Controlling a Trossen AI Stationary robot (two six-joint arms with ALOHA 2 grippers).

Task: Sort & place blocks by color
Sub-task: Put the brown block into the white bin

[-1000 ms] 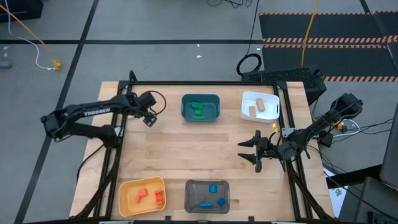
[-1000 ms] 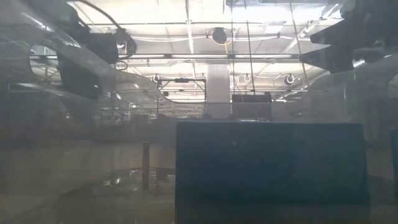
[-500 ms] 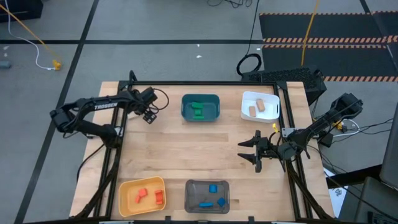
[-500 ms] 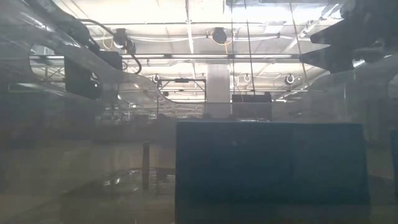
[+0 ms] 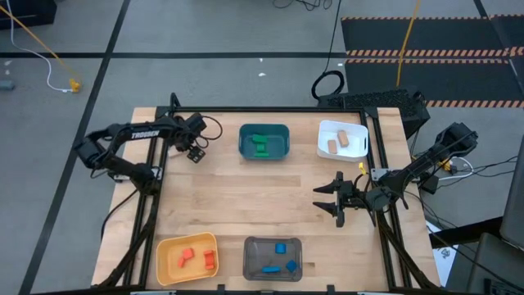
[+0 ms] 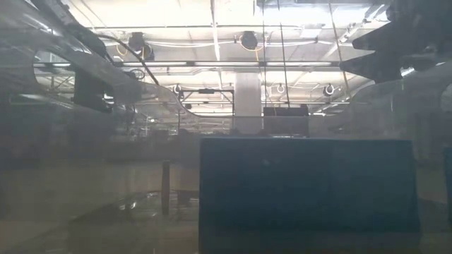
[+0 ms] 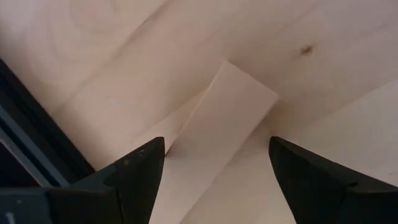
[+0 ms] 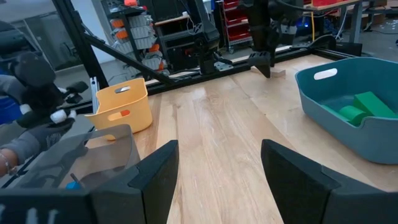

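The tan block needs to be sorted into the white bin [image 5: 343, 139]. My left gripper should grab the block by its long narrow sides next.
My left gripper [image 5: 195, 153] is open near the table's far-left corner, pointing down. A plain tan block [image 7: 219, 122] lies flat on the table between its fingers; in the right wrist view this block [image 8: 278, 73] shows beside the left gripper [image 8: 264, 62]. I cannot tell whether a finger touches it. My right gripper [image 5: 327, 201] is open and empty, level above the table's right-middle [image 8: 219, 146]. Green blocks [image 5: 260, 145] lie in the teal bin, tan ones [image 5: 337, 142] in the white bin, red-orange ones [image 5: 196, 258] in the yellow bin, blue ones [image 5: 280, 256] in the grey bin.
The teal bin [image 5: 282, 131] and white bin [image 5: 325, 131] stand along the far edge, the yellow bin [image 5: 168, 246] and grey bin [image 5: 254, 246] along the near edge. A black frame rail [image 7: 31, 134] runs close beside the left gripper. Bare wood [image 5: 246, 197] lies mid-table.
My left arm's elbow has swung in toward the table while its gripper stayed over the far-left corner, shifting only slightly. My right arm and the bins have kept still.
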